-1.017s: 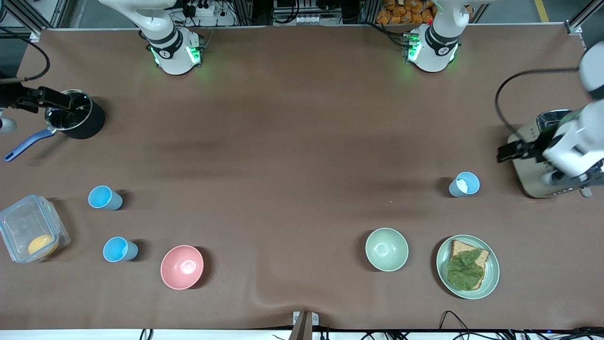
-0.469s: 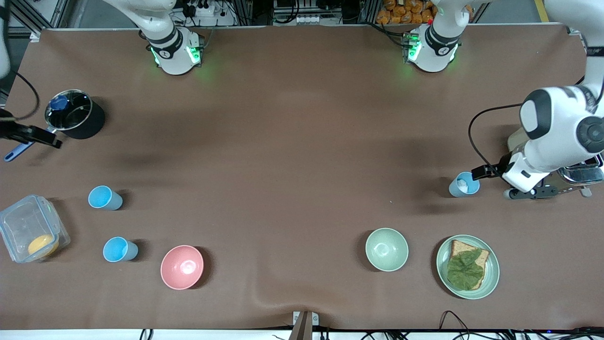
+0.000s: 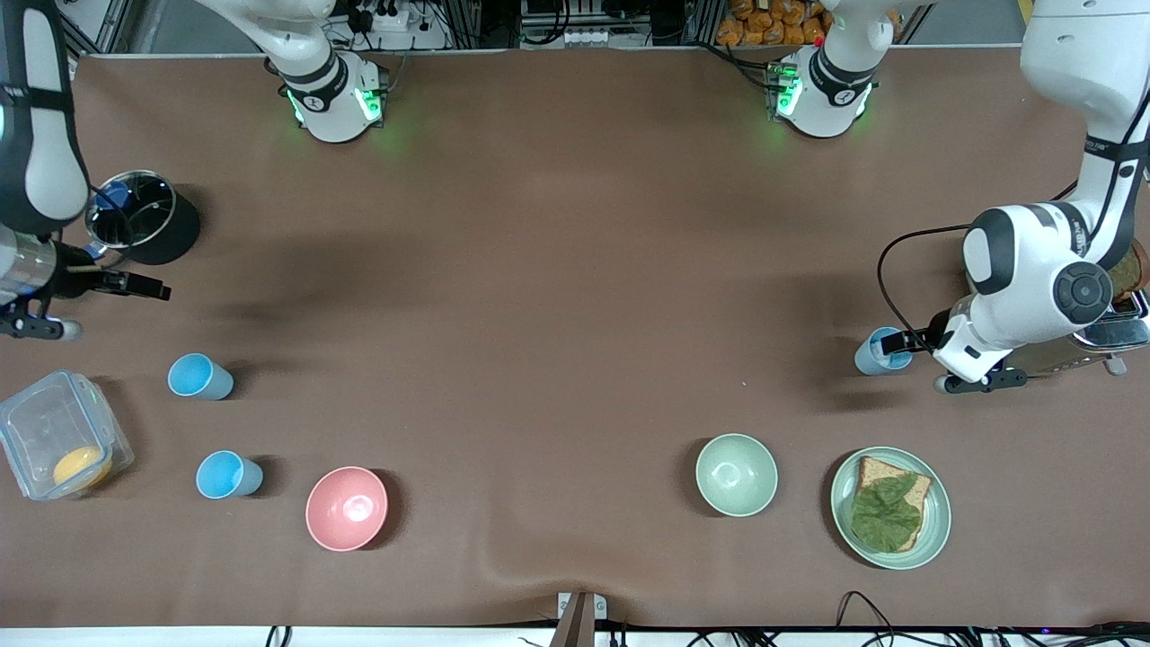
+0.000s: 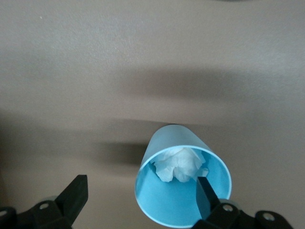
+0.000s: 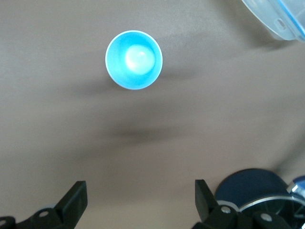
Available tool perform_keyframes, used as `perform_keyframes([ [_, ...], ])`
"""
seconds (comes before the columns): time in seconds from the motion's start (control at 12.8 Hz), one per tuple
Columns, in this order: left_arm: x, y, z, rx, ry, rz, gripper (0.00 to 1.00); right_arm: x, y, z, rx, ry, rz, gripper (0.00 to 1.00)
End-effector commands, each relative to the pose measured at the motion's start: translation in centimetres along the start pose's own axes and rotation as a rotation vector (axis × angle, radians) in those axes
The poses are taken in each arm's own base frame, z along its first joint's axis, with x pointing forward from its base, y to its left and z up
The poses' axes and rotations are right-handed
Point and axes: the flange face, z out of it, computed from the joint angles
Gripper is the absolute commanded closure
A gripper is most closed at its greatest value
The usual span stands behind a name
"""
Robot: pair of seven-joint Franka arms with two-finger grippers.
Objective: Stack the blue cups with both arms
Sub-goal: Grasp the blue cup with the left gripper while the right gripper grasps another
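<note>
The left gripper grabs the cup with crumpled white paper by its rim (image 3: 906, 362) (image 4: 137, 187) next, to stack it with the sky-blue cups.
A pale grey-blue cup (image 3: 873, 354) with crumpled white paper inside stands toward the left arm's end of the table. My left gripper (image 3: 897, 341) is open at its rim. In the left wrist view one finger (image 4: 206, 194) reaches inside the cup (image 4: 176, 200) and the other finger (image 4: 72, 195) is outside, with the left gripper (image 4: 141, 187) straddling the wall. Two sky-blue cups (image 3: 199, 376) (image 3: 228, 474) stand upright toward the right arm's end. My right gripper (image 3: 135, 286) is open and empty over the table between the pot and one sky-blue cup (image 5: 134, 59); it also shows in the right wrist view (image 5: 139, 192).
A black pot (image 3: 144, 229) with a blue handle and a clear lidded box (image 3: 58, 440) flank the sky-blue cups. A pink bowl (image 3: 346, 508), a pale green bowl (image 3: 737, 474), a plate (image 3: 934, 530) with toast and a toaster (image 3: 1092, 346) also stand here.
My left gripper has come from over the toaster down to the pale cup's rim. My right gripper has moved from the pot toward the sky-blue cups.
</note>
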Motion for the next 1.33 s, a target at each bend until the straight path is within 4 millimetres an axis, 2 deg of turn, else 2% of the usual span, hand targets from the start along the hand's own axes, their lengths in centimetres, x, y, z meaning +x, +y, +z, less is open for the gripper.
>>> perform_keyframes([
  [0.0, 0.2, 0.0, 0.6, -0.012, 0.005, -0.006, 0.31, 3.0, 0.2, 0.9, -0.019, 0.01, -0.098, 0.0],
  [0.08, 0.3, 0.3, 0.6, -0.009, 0.005, 0.007, 0.6, 4.5, -0.7, 2.0, -0.025, -0.001, -0.123, 0.0],
  [0.16, 0.2, 0.9, 0.7, -0.006, 0.003, 0.018, 0.9, 5.7, -0.3, 3.7, -0.024, -0.016, -0.135, 0.0],
  [0.23, 0.3, 1.2, 0.8, -0.005, 0.002, 0.023, 1.0, 7.0, 0.5, 4.6, -0.035, 0.009, -0.199, 0.0],
  [0.39, 0.4, 0.9, 0.7, -0.006, 0.005, 0.018, 1.0, 9.3, 1.0, 4.5, -0.057, 0.077, -0.348, 0.0],
  [0.63, 0.5, 1.4, -0.2, -0.006, 0.014, 0.03, 1.0, 10.5, 1.2, 5.9, -0.073, 0.082, -0.391, 0.0],
  [0.7, 0.5, 2.6, -0.8, -0.011, 0.024, 0.047, 1.0, 10.8, 1.5, 6.2, -0.072, 0.091, -0.427, 0.0],
  [0.78, 0.4, 4.3, -1.9, -0.019, 0.041, 0.058, 1.0, 11.0, 2.0, 6.2, -0.069, 0.099, -0.449, 0.0],
  [0.94, 0.3, 7.3, -4.4, -0.04, 0.053, 0.087, 1.0, 11.1, 2.3, 7.2, -0.037, 0.1, -0.435, 0.0],
  [1.02, 0.4, 9.4, -5.7, -0.052, 0.045, 0.101, 1.0, 11.3, 2.1, 8.0, -0.012, 0.107, -0.425, 0.0],
  [1.25, -1.2, 18.2, -10.0, -0.082, 0.012, 0.052, 1.0, 11.6, 2.0, 10.0, 0.0, 0.099, -0.421, 0.0],
])
